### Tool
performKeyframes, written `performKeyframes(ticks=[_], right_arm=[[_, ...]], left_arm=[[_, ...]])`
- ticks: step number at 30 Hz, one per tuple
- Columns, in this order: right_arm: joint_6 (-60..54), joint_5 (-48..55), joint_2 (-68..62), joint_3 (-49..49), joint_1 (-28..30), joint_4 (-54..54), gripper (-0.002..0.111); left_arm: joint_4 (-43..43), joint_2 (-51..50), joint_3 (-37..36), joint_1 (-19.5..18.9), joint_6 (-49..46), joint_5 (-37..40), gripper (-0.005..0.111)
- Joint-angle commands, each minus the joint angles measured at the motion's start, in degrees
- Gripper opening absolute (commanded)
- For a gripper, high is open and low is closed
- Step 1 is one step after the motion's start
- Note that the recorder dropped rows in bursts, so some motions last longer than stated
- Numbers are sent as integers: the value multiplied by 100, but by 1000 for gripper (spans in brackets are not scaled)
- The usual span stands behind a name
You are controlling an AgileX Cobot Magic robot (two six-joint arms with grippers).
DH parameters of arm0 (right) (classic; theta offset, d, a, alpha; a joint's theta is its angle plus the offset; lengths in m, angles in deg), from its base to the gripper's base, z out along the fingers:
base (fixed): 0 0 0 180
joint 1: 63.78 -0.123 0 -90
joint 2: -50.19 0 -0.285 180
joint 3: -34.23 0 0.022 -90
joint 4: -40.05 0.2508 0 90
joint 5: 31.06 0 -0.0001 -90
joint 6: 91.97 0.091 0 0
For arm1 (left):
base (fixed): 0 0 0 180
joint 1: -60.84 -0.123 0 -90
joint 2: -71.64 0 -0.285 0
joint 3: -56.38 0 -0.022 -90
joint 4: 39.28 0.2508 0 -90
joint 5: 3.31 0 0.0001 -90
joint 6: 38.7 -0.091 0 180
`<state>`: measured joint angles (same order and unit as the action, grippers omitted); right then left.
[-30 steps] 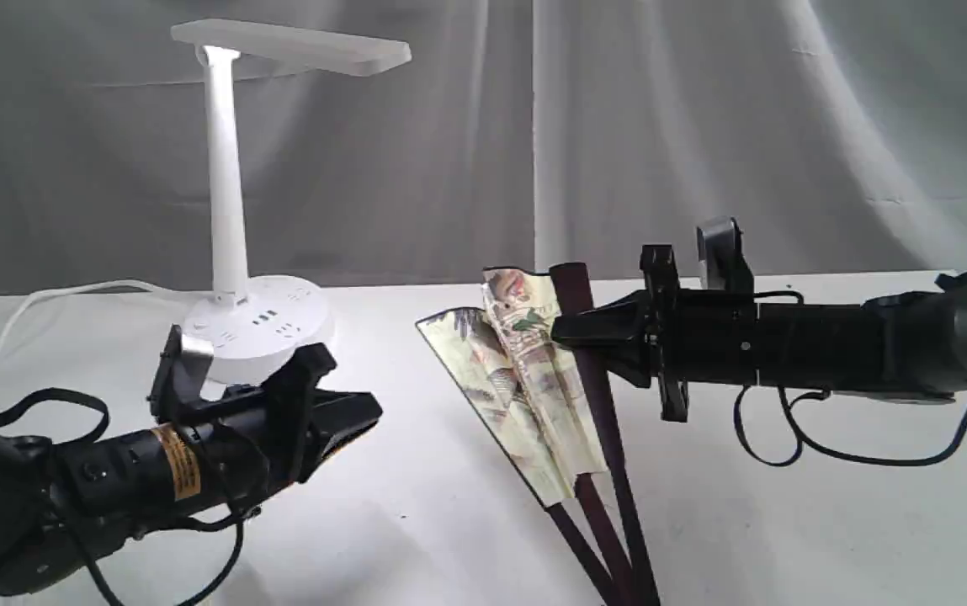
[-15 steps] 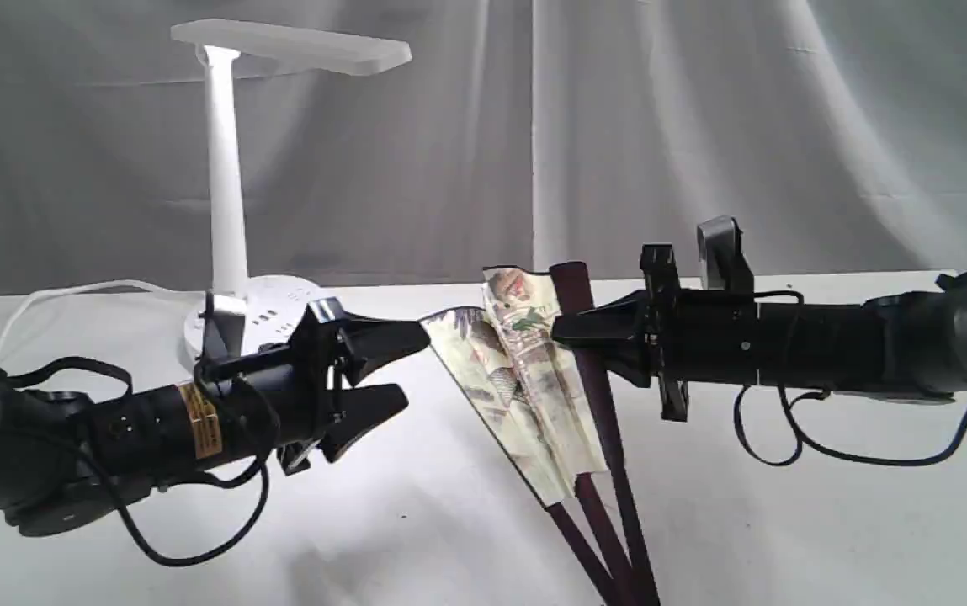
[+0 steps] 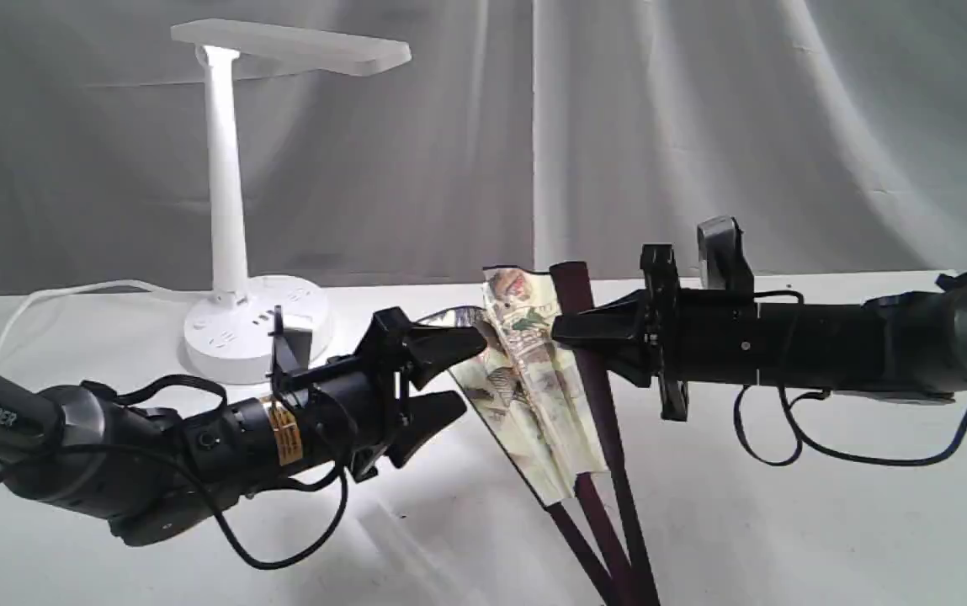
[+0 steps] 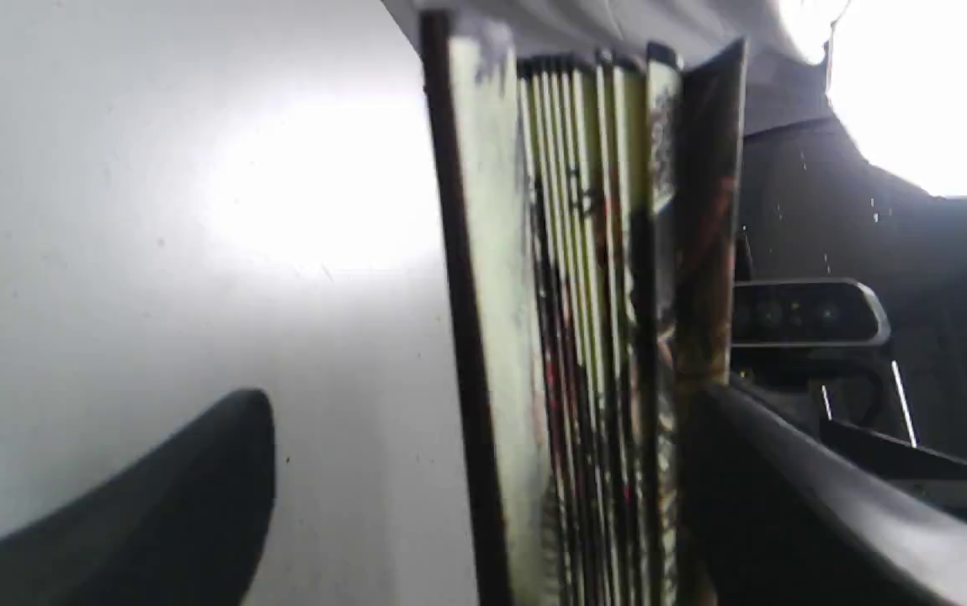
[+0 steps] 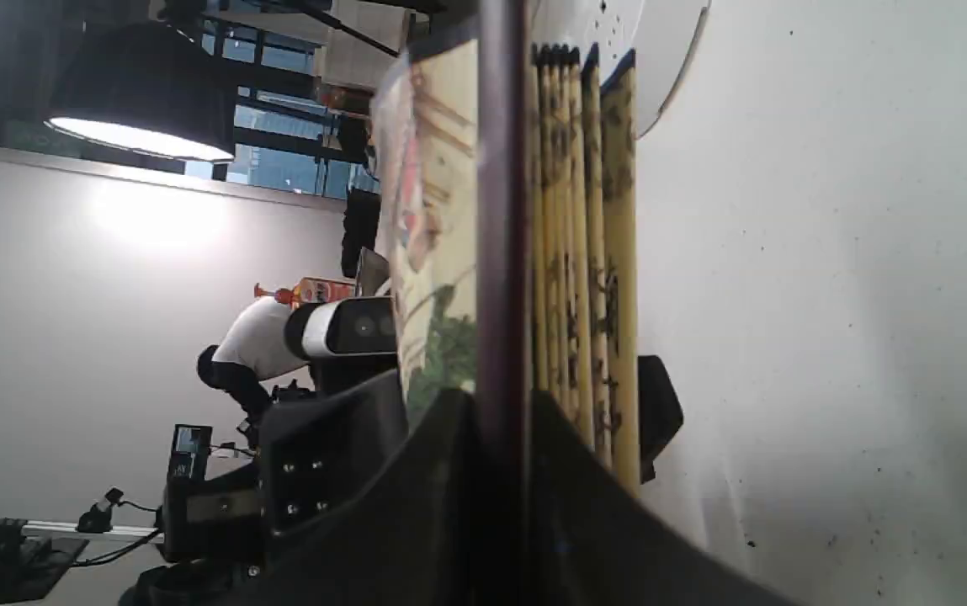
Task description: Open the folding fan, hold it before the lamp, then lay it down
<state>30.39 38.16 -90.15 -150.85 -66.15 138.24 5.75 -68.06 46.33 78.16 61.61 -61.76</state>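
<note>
Next, my left gripper grabs the folding fan by its outer guard's pleated end [image 3: 459, 328], to spread the fan open before the lamp [image 3: 226, 168].
The folding fan [image 3: 525, 379] stands partly spread at mid table, with cream painted pleats and maroon ribs meeting at the front edge. My right gripper [image 3: 569, 330] is shut on its right maroon guard [image 5: 500, 252], holding it tilted upright. From the left, my left gripper [image 3: 448, 379] is open, and its upper finger [image 3: 441, 343] overlaps the fan's left edge. In the left wrist view the fan's edge-on pleats [image 4: 584, 337] lie between the two spread fingers [image 4: 197, 497]. The white lamp [image 3: 226, 168] stands at the back left on its round base [image 3: 256, 324].
The lamp's white cord [image 3: 37, 307] runs off to the left along the table. A grey curtain [image 3: 702, 126] hangs behind the white table [image 3: 786, 522]. Black cables [image 3: 786, 454] droop under my right arm.
My left arm has swung right and up from in front of the lamp base to the fan's left edge, and its jaws have spread. The right gripper and fan have stayed put.
</note>
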Motion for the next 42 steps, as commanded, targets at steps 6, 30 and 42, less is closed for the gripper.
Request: performKeyframes(ticks=[6,30,42], right_arm=[[-36,74,105,16,10,100,0],[-36,74,105,16,10,100,0],[-36,74,105,16,10,100,0]], left_arm=[[-167,-204,449,27,12,72,68],[-596,-421,579,223,174,174,48],[-527,-421,579,223,112,173,5]])
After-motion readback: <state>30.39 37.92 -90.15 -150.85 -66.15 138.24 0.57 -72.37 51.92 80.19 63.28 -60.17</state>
